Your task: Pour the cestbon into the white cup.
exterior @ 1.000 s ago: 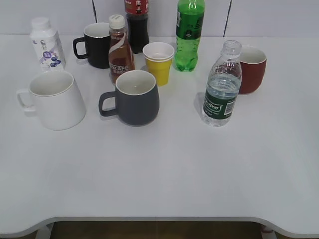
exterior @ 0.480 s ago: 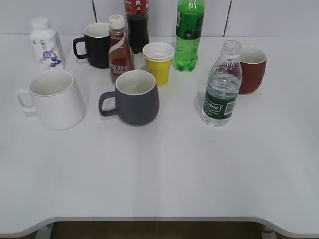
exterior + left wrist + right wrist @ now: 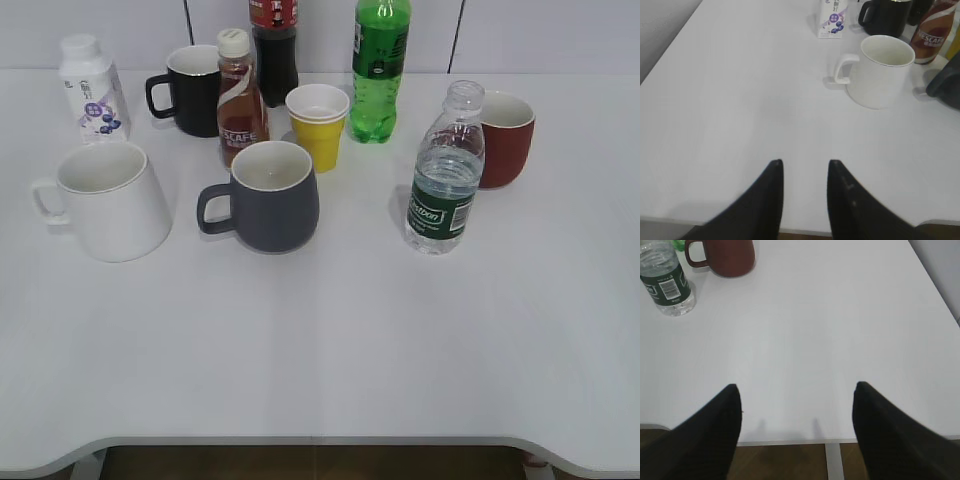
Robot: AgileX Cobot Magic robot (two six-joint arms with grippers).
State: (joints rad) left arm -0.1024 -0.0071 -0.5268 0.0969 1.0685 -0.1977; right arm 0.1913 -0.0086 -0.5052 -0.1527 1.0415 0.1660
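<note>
The left gripper should next grab the cup by its handle (image 3: 45, 205), to hold the white cup (image 3: 108, 199) steady for the pour.
The cestbon (image 3: 444, 175), a clear ribbed bottle with a dark green label and no cap, stands upright right of centre; it also shows in the right wrist view (image 3: 666, 282). The white cup (image 3: 108, 199), a large tapered mug with its handle to the left, stands at the left; it also shows in the left wrist view (image 3: 879, 71). My left gripper (image 3: 805, 162) is open and empty over the table's front left, well short of the cup. My right gripper (image 3: 796, 386) is wide open and empty near the front edge. Neither gripper shows in the exterior view.
A grey mug (image 3: 268, 195), brown coffee bottle (image 3: 240, 98), yellow paper cup (image 3: 319, 124), black mug (image 3: 190, 88), green soda bottle (image 3: 379, 65), dark bottle (image 3: 274, 45), small white bottle (image 3: 91, 87) and red mug (image 3: 505, 137) stand around the back. The table's front edge (image 3: 320, 440) is near.
</note>
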